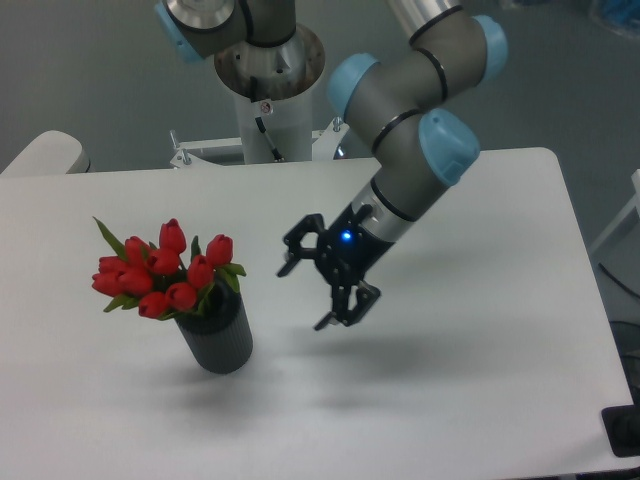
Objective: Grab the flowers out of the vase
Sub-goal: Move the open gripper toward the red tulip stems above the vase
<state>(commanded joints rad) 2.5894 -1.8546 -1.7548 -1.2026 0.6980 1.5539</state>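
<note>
My gripper grabs the red tulip stems next, to pick up the flowers (160,272) from the vase (217,338).
The flowers (160,272), a bunch of red tulip buds with green leaves, stand upright in the vase (217,338), a short dark ribbed cylinder at the left of the white table (300,420). My gripper (305,288) hangs above the table to the right of the bunch, a short gap away from it and touching nothing. Its two black fingers are spread wide, pointing left and down, with nothing between them. A blue light glows on its wrist.
The arm's grey and blue links (415,110) reach down from the upper right. The robot's white base column (268,90) stands behind the table's far edge. A pale rounded object (45,155) sits off the table's far left corner.
</note>
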